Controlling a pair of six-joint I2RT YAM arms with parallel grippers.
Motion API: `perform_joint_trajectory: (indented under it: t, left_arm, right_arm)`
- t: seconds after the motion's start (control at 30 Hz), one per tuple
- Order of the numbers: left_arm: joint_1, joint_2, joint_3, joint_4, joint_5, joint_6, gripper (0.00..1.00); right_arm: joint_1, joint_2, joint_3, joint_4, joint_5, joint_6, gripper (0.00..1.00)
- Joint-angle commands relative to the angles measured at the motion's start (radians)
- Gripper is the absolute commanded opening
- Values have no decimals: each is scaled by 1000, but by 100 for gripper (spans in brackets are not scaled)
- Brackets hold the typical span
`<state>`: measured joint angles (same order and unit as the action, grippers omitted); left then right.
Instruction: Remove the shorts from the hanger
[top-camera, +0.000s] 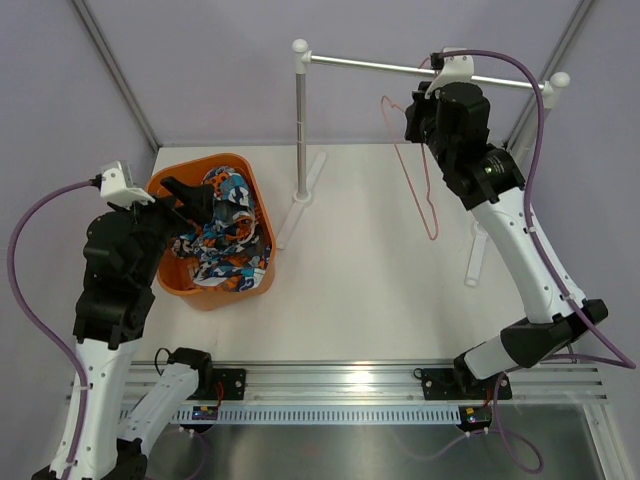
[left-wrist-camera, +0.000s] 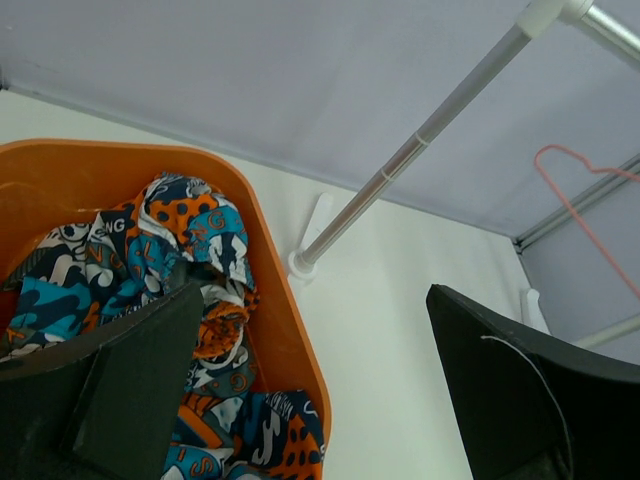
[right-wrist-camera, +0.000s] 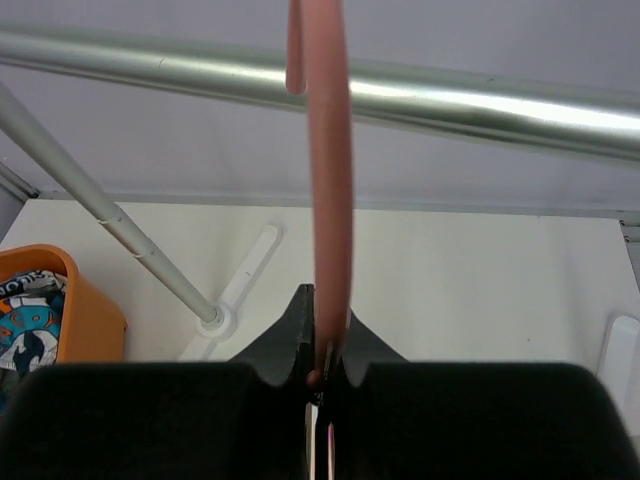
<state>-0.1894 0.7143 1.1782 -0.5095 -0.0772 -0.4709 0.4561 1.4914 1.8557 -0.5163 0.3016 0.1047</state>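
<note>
The tip of the hanger's hook shows uncovered against the bar, so my right gripper should keep hold of the hanger (top-camera: 432, 235) and move about 6 cm outward and about 6 cm down first, before it lets go. The hanger would fall to the table if I opened now.
The shorts (top-camera: 225, 235), in a blue, orange, white and black print, lie bunched in the orange basket (top-camera: 200, 163) at the left. My left gripper (top-camera: 190, 200) hovers over the basket, open and empty. In the left wrist view its fingers (left-wrist-camera: 130, 380) frame the shorts (left-wrist-camera: 150, 240) and the basket wall (left-wrist-camera: 280, 330). The pink wire hanger (top-camera: 432, 235) is bare and hangs from my right gripper (top-camera: 425, 115), just below the rail. In the right wrist view the gripper (right-wrist-camera: 325, 375) is shut on the hanger wire (right-wrist-camera: 330, 200).
The silver rail (top-camera: 380, 66) with white end caps spans the back on upright posts (top-camera: 300, 130) with white feet on the table. It crosses the right wrist view (right-wrist-camera: 450, 100). Grey walls enclose the back and sides.
</note>
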Motion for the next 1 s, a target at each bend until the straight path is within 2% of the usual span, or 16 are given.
perform_joint_trajectory:
  t: [0.0,0.5,0.67,0.97]
  left_arm:
    - [-2,-12,-31,-6,36,47,99]
    - [-2,-19,-136,8,28,124,99]
    - [-2,-22,-170,6,40,136,99]
    - [-2,-59,-232,-7,45,140,99]
  right_arm:
    - [-22,38,53,81,56,15,0]
    - [-88,239,258,16,41,46,0]
    - [-106,247,218,16,16,73,0]
    - [-105,170,22,76,-29,121,0]
